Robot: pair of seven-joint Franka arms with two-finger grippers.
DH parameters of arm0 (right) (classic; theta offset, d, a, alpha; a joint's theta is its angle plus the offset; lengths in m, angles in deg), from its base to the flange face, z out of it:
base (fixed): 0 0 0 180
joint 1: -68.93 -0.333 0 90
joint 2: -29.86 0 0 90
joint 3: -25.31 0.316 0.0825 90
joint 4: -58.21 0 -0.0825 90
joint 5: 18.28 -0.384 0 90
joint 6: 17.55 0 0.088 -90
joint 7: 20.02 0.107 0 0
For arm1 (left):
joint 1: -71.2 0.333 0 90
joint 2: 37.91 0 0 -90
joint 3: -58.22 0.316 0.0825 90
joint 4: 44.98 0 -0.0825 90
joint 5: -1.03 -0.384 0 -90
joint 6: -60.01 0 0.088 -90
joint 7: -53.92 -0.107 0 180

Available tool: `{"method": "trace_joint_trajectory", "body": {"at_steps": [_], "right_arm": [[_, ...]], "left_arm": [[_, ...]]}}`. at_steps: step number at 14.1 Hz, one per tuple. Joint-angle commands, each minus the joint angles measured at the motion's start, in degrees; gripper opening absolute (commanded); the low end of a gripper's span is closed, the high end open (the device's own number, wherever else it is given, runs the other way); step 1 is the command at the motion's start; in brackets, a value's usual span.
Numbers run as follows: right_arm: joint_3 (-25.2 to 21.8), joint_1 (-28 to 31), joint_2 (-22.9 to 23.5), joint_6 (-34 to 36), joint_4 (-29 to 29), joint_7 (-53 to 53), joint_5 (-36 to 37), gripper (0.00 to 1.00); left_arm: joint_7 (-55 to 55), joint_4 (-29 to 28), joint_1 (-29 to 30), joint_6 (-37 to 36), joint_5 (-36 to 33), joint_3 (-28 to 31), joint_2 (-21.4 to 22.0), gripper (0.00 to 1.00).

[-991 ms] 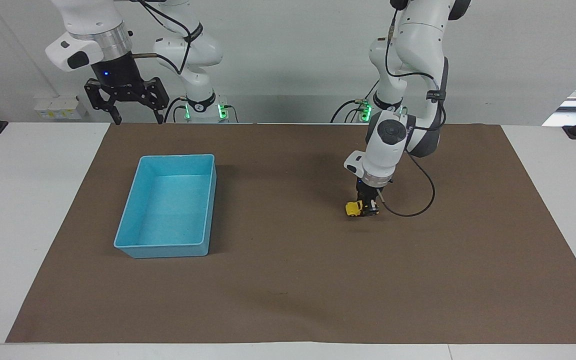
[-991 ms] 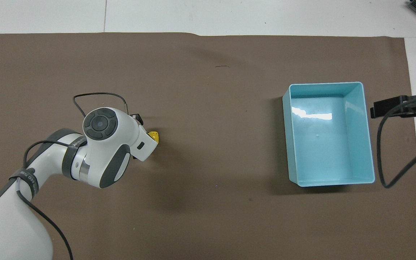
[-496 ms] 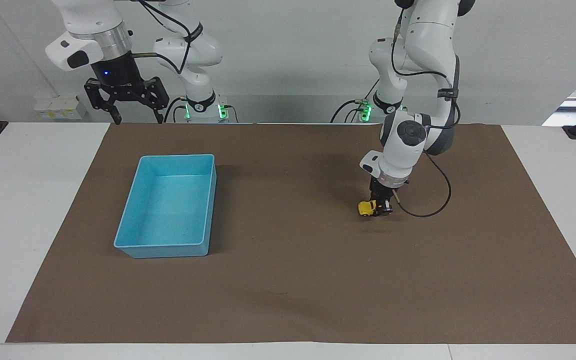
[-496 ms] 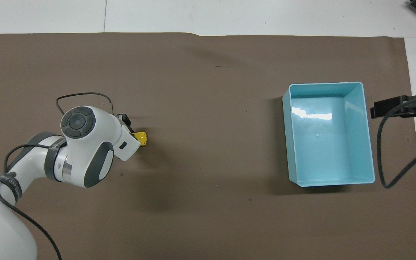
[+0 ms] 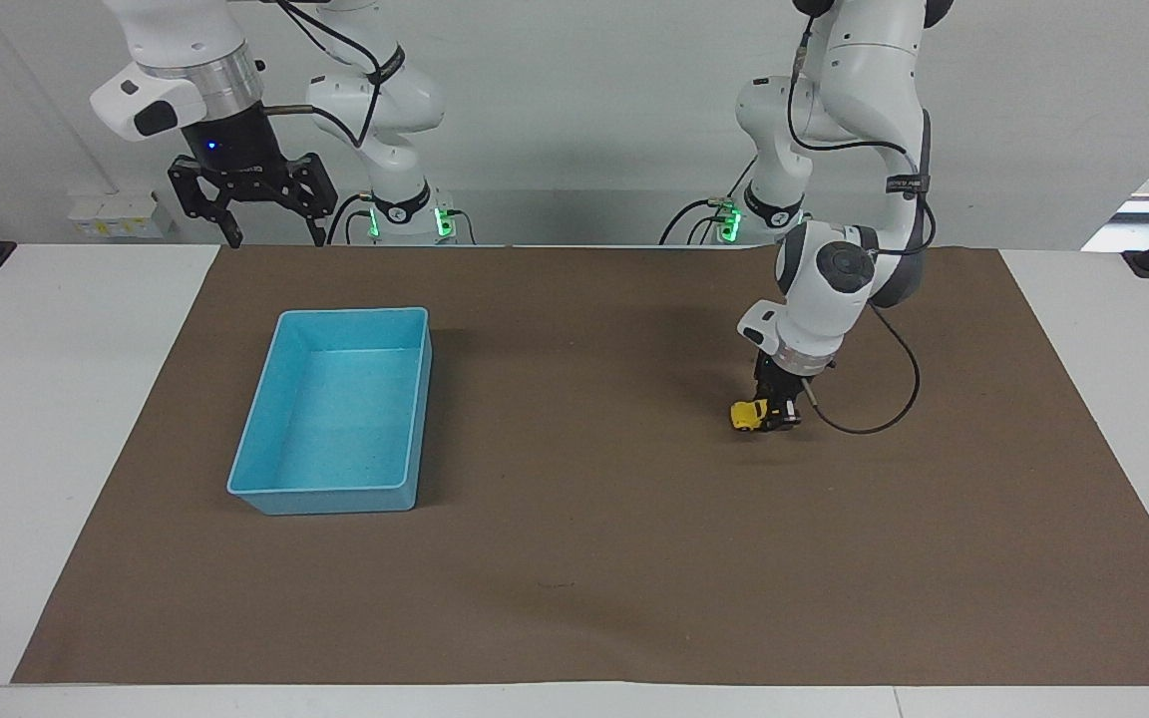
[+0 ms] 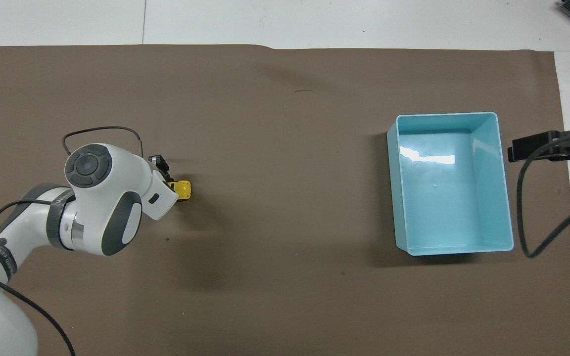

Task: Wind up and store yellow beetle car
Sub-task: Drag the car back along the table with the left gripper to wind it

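Note:
The yellow beetle car point(image 6: 183, 189) is low on the brown mat in the overhead view, so my left gripper should open now.
The yellow beetle car point(image 5: 750, 415) sits on the brown mat, toward the left arm's end of the table. My left gripper point(image 5: 776, 413) is down at the mat and shut on the car's rear part. In the overhead view the car point(image 6: 183, 189) pokes out from under the left wrist, which hides most of the left gripper point(image 6: 168, 184). The light blue bin point(image 5: 339, 412) stands empty toward the right arm's end; it also shows in the overhead view point(image 6: 504, 198). My right gripper point(image 5: 269, 232) waits open, raised over the table's edge near its base.
The brown mat point(image 5: 584, 558) covers most of the white table. A black cable point(image 5: 874, 399) loops from the left wrist beside the car. The right arm's cable point(image 6: 527, 198) hangs beside the bin in the overhead view.
My left gripper has dragged the car along the mat toward the left arm's end of the table, away from the bin. The right arm has not moved.

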Motion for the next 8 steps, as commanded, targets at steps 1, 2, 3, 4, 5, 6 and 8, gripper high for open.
{"method": "trace_joint_trajectory", "body": {"at_steps": [1,2,3,4,5,6,8], "right_arm": [[0.15,0.78,-0.99,0.72,-0.74,0.45,-1.64,1.0],[0.15,0.78,-0.99,0.72,-0.74,0.36,-1.64,1.0],[0.23,0.78,-0.99,0.72,-0.74,0.36,-1.64,1.0],[0.24,0.78,-0.99,0.72,-0.74,0.36,-1.64,1.0],[0.15,0.78,-0.99,0.72,-0.74,0.36,-1.64,1.0],[0.15,0.78,-0.99,0.72,-0.74,0.36,-1.64,1.0],[0.24,0.78,-0.99,0.72,-0.74,0.36,-1.64,1.0]], "left_arm": [[-2.76,-1.97,0.85,0.86,1.32,-0.45,1.64,0.0],[-1.63,-1.36,-0.38,-1.4,1.32,-0.53,2.94,0.66],[-1.44,0.21,-2.91,-5.6,1.32,-0.18,3.74,1.0],[-1.36,3.01,-2.94,-12.17,1.32,-0.18,3.75,1.0],[-2.05,6.35,-2.33,-17.63,1.32,-0.01,3.75,1.0],[-1.62,8.73,-2.15,-20.64,1.32,-0.01,3.75,1.0],[-1.27,10.85,-2.06,-22.34,1.32,0.34,4.45,1.0]]}}
